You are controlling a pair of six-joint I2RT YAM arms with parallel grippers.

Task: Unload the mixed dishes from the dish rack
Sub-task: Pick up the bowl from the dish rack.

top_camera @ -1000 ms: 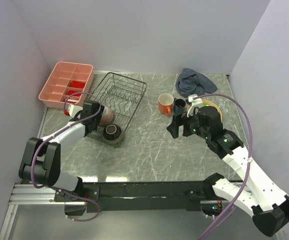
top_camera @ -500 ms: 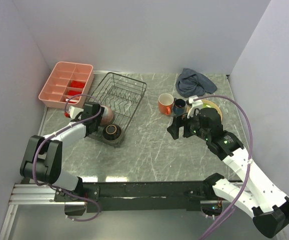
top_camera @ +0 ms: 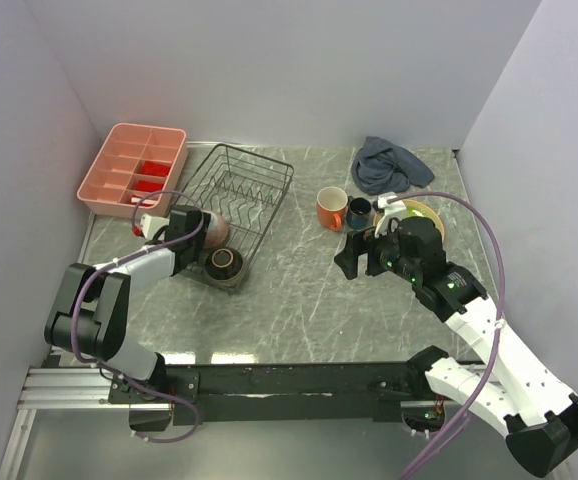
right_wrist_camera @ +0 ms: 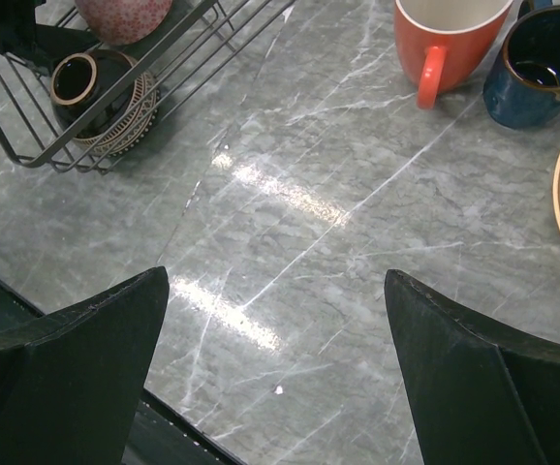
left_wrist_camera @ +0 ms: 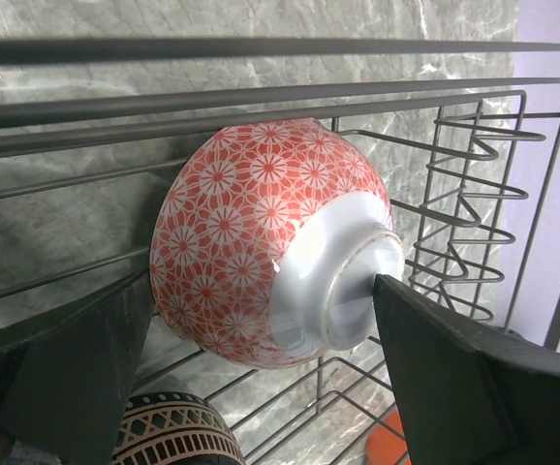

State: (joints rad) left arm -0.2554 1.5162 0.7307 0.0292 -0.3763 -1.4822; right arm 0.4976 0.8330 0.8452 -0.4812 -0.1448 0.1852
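Note:
My left gripper closes on the pinkish bowl now, since the bowl's rim and white foot are between my fingers and closing now would catch the bowl.
The black wire dish rack (top_camera: 237,190) stands at the back left. In it the pinkish bowl (left_wrist_camera: 261,242) lies on its side, white foot toward the left wrist camera, with the dark brown bowl (left_wrist_camera: 169,431) just below it. My left gripper (left_wrist_camera: 261,291) is open at the rack's near left side. Its fingers flank the pinkish bowl (top_camera: 212,228), the right one touching the foot ring. My right gripper (right_wrist_camera: 272,291) hangs open over bare table. The orange mug (top_camera: 331,208), the dark blue cup (top_camera: 359,212) and the tan-yellow plate (top_camera: 427,213) stand on the table behind it.
A pink compartment tray (top_camera: 134,167) with red items sits left of the rack. A grey-blue cloth (top_camera: 389,165) lies bunched at the back right. White walls close in the back and both sides. The rack's rim wires (left_wrist_camera: 261,97) cross above the bowl.
My left gripper has edged closer in around the pinkish bowl. The right arm has barely moved, and both grippers stay open.

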